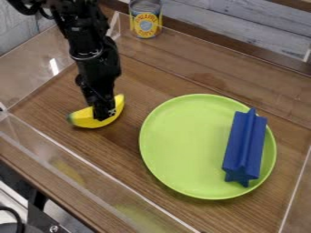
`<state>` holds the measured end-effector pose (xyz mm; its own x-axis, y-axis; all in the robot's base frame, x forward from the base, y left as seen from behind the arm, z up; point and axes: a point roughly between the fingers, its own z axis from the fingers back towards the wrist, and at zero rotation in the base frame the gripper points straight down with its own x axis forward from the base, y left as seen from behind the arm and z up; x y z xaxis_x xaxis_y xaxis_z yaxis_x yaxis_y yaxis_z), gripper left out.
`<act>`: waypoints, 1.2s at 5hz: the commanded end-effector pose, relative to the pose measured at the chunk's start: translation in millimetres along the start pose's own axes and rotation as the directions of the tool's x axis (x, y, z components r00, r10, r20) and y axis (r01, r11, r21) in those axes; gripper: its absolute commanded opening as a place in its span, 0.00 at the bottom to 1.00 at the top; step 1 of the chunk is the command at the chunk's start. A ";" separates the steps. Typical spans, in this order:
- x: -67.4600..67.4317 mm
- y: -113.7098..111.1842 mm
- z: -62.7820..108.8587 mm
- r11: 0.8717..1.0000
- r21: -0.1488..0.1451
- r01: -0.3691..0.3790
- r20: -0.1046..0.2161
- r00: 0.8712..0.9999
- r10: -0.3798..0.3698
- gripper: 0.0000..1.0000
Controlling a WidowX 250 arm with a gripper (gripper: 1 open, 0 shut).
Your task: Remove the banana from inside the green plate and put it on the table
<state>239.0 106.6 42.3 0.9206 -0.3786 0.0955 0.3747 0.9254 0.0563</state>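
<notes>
The banana's lower edge [93,126] is resting on the brown wood table outside the plate [183,136]. My gripper should open now and let go of the banana.
The banana [87,117], a small yellow crescent, lies on the brown wood table [183,68], left of the green plate [183,136] and outside its rim. My gripper [101,107] comes straight down from the black arm and its dark fingers are shut on the banana's middle. They hide part of the fruit, and the yellow ends stick out on either side. The plate is round and lime green, and only a blue ridged block [245,146] rests in its right half.
A yellow-labelled can [145,23] stands at the back of the table. Clear acrylic walls [36,136] run along the left and front edges, close to the banana. Bare wood shows between the banana and the plate.
</notes>
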 end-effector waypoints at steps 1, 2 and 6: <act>5.9 10.8 10.6 0.999 0.030 -0.019 0.027 0.999 0.018 0.00; 6.5 11.0 12.4 0.999 0.028 -0.027 0.023 0.999 0.027 0.00; 5.8 19.2 23.2 0.997 -0.012 -0.080 0.026 0.996 0.080 1.00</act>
<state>241.1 115.5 53.6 0.9475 -0.3083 0.0847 0.3095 0.9509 -0.0013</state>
